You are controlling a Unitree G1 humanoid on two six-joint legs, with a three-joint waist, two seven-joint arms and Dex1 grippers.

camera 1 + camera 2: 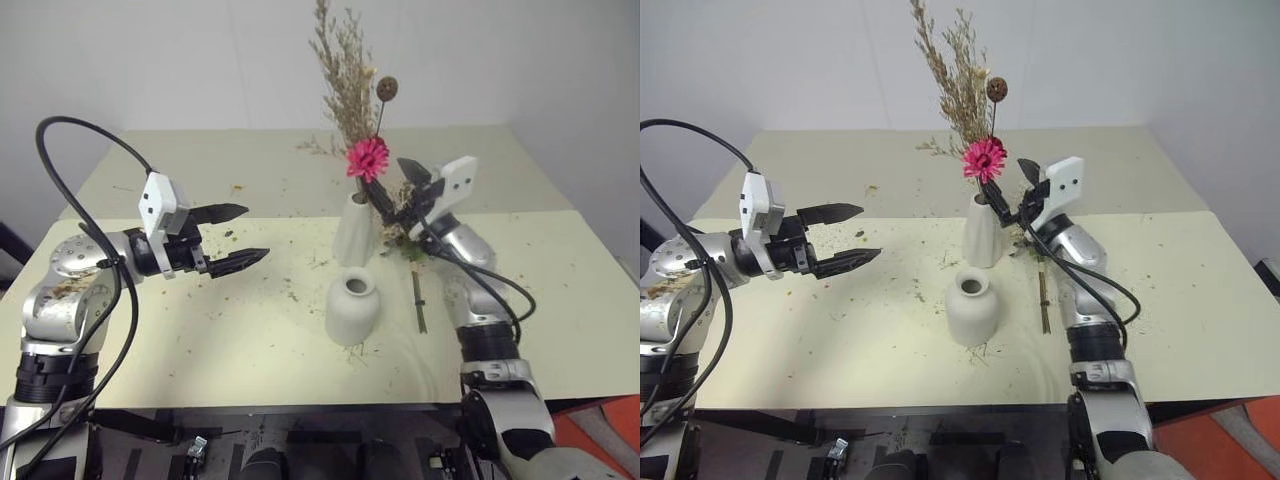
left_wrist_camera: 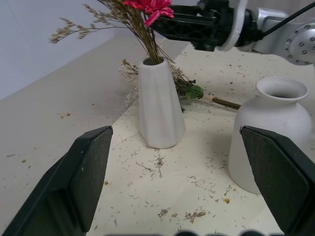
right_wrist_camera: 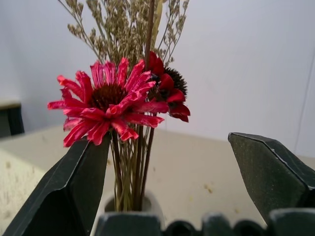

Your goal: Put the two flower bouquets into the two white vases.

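Observation:
The cream-and-green bouquet is to fill the empty squat white vase [image 1: 352, 305]. I will grab the bouquet by its taped stems with my right gripper next.
The pink bouquet [image 1: 368, 157] with tan grasses and a brown seed head stands upright in the tall slim white vase [image 1: 355, 232]. My right gripper [image 1: 385, 175] is open just right of its stems, level with the flower and holding nothing. In the right wrist view the pink flower [image 3: 108, 105] sits over the left finger's tip [image 3: 74, 187]. The squat white vase [image 1: 352, 308] stands in front, its mouth bare. The cream-and-green bouquet [image 2: 189, 91] lies on the table behind and right of the tall vase, its stem [image 1: 418, 300] pointing toward me. My left gripper [image 1: 256, 230] hangs open and holds nothing, left of both vases.
Dried flower crumbs are scattered over the pale table [image 1: 200, 340]. A seam [image 1: 550, 213] crosses the table just behind the vases. A white wall rises behind the far edge. Black cables loop from both arms.

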